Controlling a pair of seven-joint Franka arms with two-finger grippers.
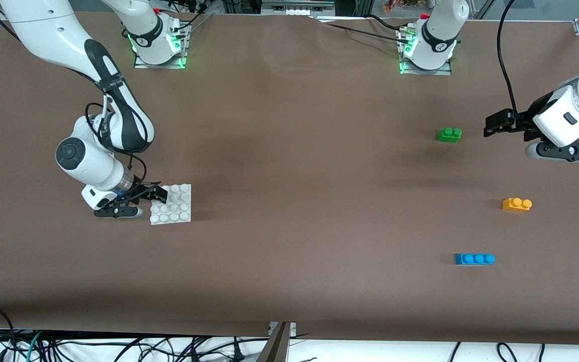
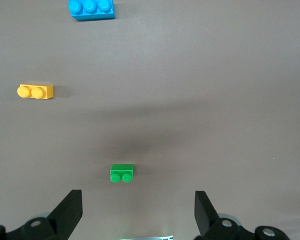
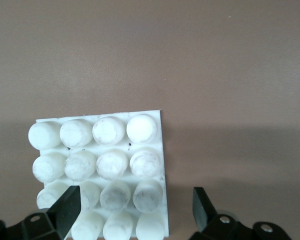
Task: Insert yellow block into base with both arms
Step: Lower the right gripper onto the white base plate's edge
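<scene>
The white base needs to be grabbed next by its studded edge (image 3: 147,197) with my right gripper, to bring the base within reach for putting in the yellow block.
The yellow block (image 1: 516,204) lies on the table toward the left arm's end, and also shows in the left wrist view (image 2: 35,91). My left gripper (image 1: 491,125) is open and empty (image 2: 138,200), up over bare table beside the green brick, apart from the yellow block. The white base (image 1: 188,217) lies flat toward the right arm's end. My right gripper (image 1: 155,197) is open and low at the base's edge. In the right wrist view (image 3: 135,200) one finger is over the base's (image 3: 161,165) studs and the other over the table beside it.
A green two-stud brick (image 1: 449,134) lies farther from the front camera than the yellow block (image 2: 122,173). A blue three-stud brick (image 1: 474,259) lies nearer to that camera (image 2: 91,8). The brown table cover spreads between the base and the bricks.
</scene>
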